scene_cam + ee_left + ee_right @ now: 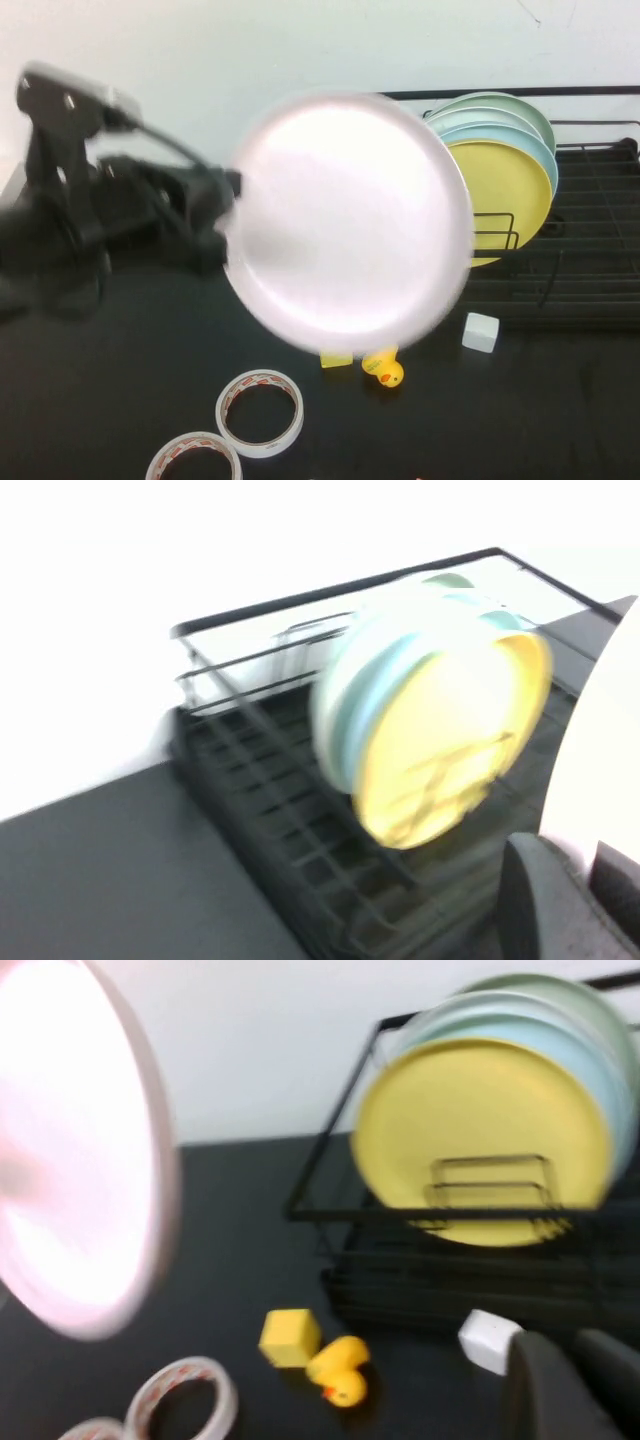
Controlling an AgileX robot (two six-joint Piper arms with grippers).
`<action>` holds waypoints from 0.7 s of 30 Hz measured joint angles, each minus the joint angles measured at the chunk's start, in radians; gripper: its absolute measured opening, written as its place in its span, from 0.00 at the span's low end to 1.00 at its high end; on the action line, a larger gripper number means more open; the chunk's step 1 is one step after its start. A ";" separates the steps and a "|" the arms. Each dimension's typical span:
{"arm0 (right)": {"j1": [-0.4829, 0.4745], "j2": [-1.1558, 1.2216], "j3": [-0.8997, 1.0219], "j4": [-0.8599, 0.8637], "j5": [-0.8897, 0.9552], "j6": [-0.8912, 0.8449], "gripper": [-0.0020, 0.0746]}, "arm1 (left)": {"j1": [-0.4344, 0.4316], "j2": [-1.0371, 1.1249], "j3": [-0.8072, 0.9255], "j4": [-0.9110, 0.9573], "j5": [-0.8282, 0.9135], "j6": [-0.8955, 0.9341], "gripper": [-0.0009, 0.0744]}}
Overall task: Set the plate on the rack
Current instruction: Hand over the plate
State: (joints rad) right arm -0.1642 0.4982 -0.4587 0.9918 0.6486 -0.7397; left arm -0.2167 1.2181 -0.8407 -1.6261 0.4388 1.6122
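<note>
The right gripper grabs the plate by its thin free rim [468,225] [160,1150] next, opposite my left gripper, since the plate's broad side is far wider than the fingers.
The pale pink plate [345,220] hangs upright in the air above the middle of the table, facing the high camera. My left gripper [228,200] is shut on its left rim; in the left wrist view the gripper [592,880] clamps the plate's edge [610,740]. The black wire rack [590,270] stands at the right rear, right of the plate, and also shows in the left wrist view [260,770]. My right gripper [575,1385] is out of the high view; its fingers sit close together, empty, well above the table near the rack [450,1280]. The plate [70,1150] shows in the right wrist view too.
A yellow plate [505,195] and light blue and green plates [500,125] stand in the rack's left part. A white cube [481,332], a yellow duck [384,368] and a yellow cube [336,358] lie below the plate. Two tape rolls [260,412] lie at the front.
</note>
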 joint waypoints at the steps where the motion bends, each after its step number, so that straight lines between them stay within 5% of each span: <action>1: 0.000 0.054 -0.046 0.015 0.031 -0.041 0.15 | -0.023 -0.022 0.030 -0.026 -0.006 0.050 0.01; 9: 0.000 0.363 -0.335 0.153 0.311 -0.340 0.63 | -0.172 -0.099 0.137 -0.061 -0.023 0.156 0.01; 15: 0.022 0.508 -0.453 0.188 0.478 -0.453 0.68 | -0.224 -0.099 0.141 -0.070 -0.033 0.172 0.01; 21: 0.149 0.571 -0.484 0.188 0.495 -0.518 0.69 | -0.235 -0.099 0.141 -0.070 -0.034 0.199 0.01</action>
State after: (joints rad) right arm -0.0157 1.0691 -0.9431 1.1802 1.1437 -1.2576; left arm -0.4522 1.1190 -0.6998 -1.6965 0.4048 1.8113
